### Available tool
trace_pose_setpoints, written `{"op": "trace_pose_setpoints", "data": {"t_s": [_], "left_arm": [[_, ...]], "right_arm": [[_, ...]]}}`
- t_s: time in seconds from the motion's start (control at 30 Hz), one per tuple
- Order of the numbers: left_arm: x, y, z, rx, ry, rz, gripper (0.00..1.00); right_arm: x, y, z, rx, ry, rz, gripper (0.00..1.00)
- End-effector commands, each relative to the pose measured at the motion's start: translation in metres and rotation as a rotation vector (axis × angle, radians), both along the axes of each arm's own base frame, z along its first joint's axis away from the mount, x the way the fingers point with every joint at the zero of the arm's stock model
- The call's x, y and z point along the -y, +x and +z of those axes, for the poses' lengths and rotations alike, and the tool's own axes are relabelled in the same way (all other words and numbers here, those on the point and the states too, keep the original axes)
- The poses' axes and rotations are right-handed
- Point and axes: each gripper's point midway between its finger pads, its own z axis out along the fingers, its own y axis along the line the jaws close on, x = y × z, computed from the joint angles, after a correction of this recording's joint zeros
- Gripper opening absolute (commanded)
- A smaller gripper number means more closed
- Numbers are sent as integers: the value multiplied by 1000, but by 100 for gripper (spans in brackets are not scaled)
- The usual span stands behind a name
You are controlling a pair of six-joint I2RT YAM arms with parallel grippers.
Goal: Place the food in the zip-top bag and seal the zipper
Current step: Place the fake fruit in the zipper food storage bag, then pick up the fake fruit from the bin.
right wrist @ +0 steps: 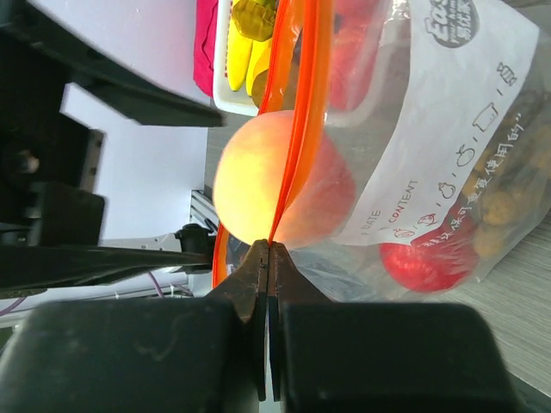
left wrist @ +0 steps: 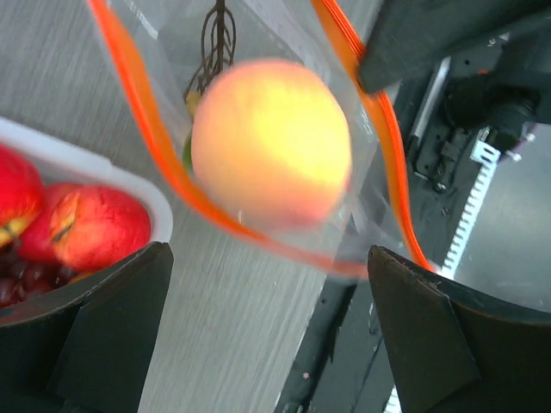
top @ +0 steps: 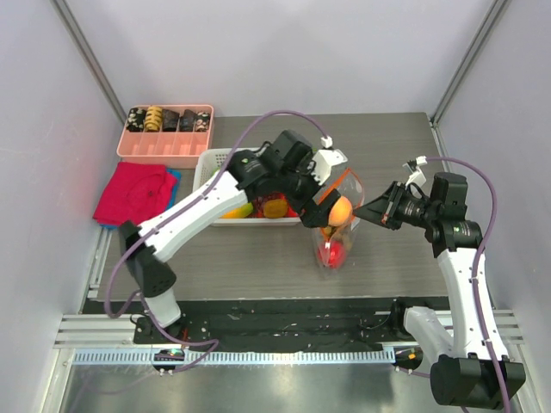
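Observation:
The left gripper reaches the yellow bananas and grabs their joined stem end next, so the bananas' tips stay free to enter the zip-top bag's opening.
The zip-top bag (top: 337, 237) stands with its mouth up, just to the right of the basket. My right gripper (top: 381, 212) is shut on the orange-red zipper (right wrist: 301, 112) at the mouth's right rim (right wrist: 269, 249). My left gripper (left wrist: 267, 254) is open and empty above the mouth (top: 327, 182). A peach (left wrist: 271, 142) is loose in the mouth between the two zipper strips and touches neither finger; it also shows in the top view (top: 341, 209). A red round fruit (right wrist: 422, 262) and the tan berry bunch (right wrist: 508, 206) lie lower in the bag.
The white lattice basket (top: 209, 163) left of the bag holds red fruit (left wrist: 99, 228) and yellow bananas (right wrist: 245, 52). A pink divided tray (top: 168, 146) stands at the back left, with a red cloth (top: 133, 194) in front of it. The black table edge and rail (top: 284, 323) run close in front.

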Motion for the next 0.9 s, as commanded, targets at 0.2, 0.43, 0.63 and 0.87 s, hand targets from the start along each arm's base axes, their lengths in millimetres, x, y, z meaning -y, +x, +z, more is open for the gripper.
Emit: {"op": "trace_pose_setpoints", "data": {"t_s": [0.2,0.43,0.63,0.87], "left_arm": [[-128,74,81,206,-170,274,100],[-215,136,5,259,119,316,96],[-219,157,-47,340,250,52,94],[-207,157,-85,390,256,-334,92]], "right_arm": [[-2,2,16,80,-9,33,1],[-2,5,15,77,-11,29,1],[-1,5,12,67,-11,26,1],[-1,6,10,56,-17,25,1]]}}
